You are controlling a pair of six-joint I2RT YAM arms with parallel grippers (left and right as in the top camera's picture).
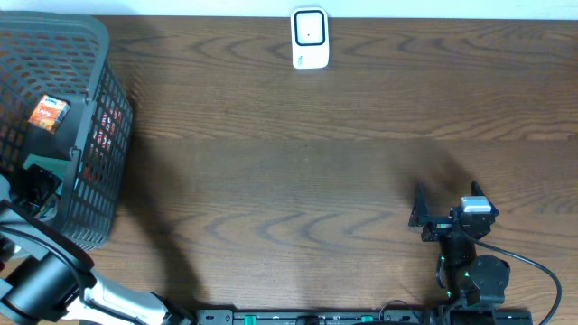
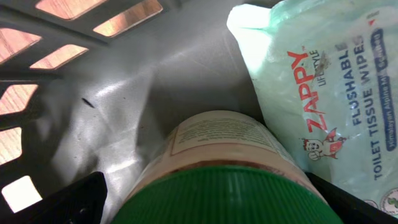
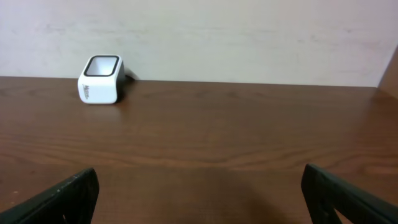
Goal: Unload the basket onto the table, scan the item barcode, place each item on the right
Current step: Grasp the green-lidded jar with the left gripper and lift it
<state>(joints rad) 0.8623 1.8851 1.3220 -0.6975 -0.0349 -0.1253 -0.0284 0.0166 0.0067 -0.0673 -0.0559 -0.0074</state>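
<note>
My left gripper should close on the jar (image 2: 217, 140) now. Its fingers reach past the green lid's edge (image 2: 225, 191) on both sides.
A jar (image 2: 217, 140) with a cream label and a ribbed green lid (image 2: 230, 196) lies in the grey basket (image 1: 101, 171) at the table's left. My left gripper (image 2: 211, 190) is down in the basket, open, one finger on each side of the lid; grey basket floor shows between the left finger (image 2: 74, 199) and the jar. In the overhead view the left gripper (image 1: 36, 185) is at the basket's near wall. The white barcode scanner (image 1: 310, 38) stands at the far edge, middle. My right gripper (image 1: 447, 194) hovers open over bare wood at the near right, facing the scanner (image 3: 101, 79).
A pale green pack of Zappy toilet wipes (image 2: 329, 93) leans beside the jar on its right. An orange packet (image 1: 48, 114) also lies in the basket. Brown wooden tabletop (image 1: 289, 181) stretches between the basket and the right arm.
</note>
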